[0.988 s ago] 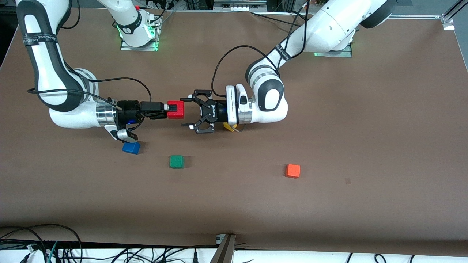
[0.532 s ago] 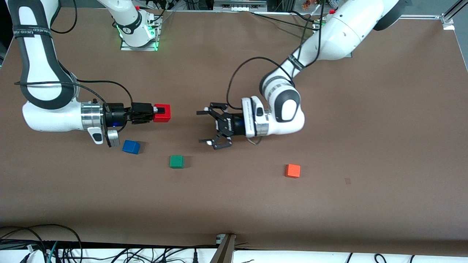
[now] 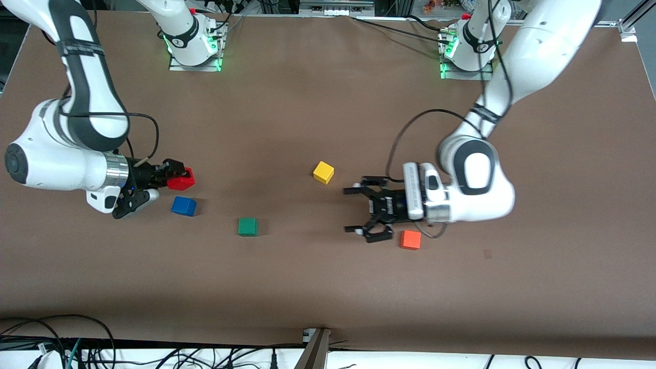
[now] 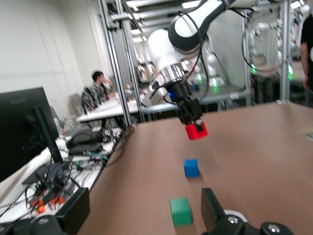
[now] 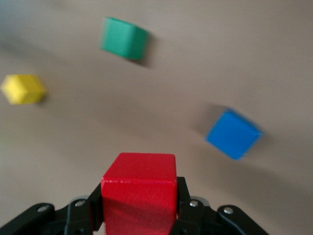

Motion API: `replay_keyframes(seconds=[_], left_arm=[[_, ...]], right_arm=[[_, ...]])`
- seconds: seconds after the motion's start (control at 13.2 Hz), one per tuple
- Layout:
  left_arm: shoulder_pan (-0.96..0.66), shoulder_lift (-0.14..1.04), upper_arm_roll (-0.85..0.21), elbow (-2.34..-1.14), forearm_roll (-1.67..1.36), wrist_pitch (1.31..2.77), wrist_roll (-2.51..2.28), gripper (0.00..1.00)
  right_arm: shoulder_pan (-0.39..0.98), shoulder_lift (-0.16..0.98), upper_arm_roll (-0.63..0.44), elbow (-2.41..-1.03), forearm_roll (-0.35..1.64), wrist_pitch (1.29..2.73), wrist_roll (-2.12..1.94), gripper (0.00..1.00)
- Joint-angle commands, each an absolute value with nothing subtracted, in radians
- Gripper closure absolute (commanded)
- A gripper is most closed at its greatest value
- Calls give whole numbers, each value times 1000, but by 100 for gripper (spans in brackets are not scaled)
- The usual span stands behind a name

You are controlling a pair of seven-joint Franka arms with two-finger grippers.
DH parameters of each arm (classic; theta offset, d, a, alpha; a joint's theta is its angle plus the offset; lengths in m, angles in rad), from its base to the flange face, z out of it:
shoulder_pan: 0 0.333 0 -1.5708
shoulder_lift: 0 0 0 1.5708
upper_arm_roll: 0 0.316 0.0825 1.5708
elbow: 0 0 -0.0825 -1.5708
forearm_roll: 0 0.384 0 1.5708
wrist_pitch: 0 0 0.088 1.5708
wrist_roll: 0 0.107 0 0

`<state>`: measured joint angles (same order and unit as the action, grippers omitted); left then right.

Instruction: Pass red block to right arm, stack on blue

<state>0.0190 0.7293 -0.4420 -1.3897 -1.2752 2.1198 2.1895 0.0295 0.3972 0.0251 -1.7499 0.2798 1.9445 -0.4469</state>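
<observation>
My right gripper keeps hold of the red block for now and should lower it about 10 cm and move about 3 cm across, toward the blue block, before letting go. In the right wrist view, the red block is short of the blue block and would miss if released now.
My right gripper (image 3: 177,178) is shut on the red block (image 3: 181,179) and holds it in the air over bare table close beside the blue block (image 3: 183,206). In the right wrist view the red block (image 5: 139,193) sits between the black fingers, with the blue block (image 5: 233,133) off to one side. The left wrist view shows the red block (image 4: 196,131) held above the blue block (image 4: 191,167). My left gripper (image 3: 350,210) is open and empty, high over the table next to the orange cube (image 3: 410,239).
A green cube (image 3: 247,226) lies between the blue block and the left gripper. A yellow cube (image 3: 323,172) lies near the table's middle. Both arm bases (image 3: 193,46) stand at the table's edge farthest from the front camera.
The right gripper carried the red block toward its own end of the table and down beside the blue block. The open left gripper drew back toward the orange cube, uncovering the yellow cube.
</observation>
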Motion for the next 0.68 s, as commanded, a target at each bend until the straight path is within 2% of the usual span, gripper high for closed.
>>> replay_keyframes(seconds=[0.0,0.38,0.61], left_arm=[[89,657,-436,-1390,-1052,2048,2093,0],[234,474,-436,-1396,-541,1788,1749,0],[325,381,-426,-1404,-340,1730,1477,0]], right_arm=[[37,455,26,-1727,117,2008,-265,82],[46,497,26,-1758,75,2161,-166,82],[52,509,26,-1795,71,2213,-161,79]])
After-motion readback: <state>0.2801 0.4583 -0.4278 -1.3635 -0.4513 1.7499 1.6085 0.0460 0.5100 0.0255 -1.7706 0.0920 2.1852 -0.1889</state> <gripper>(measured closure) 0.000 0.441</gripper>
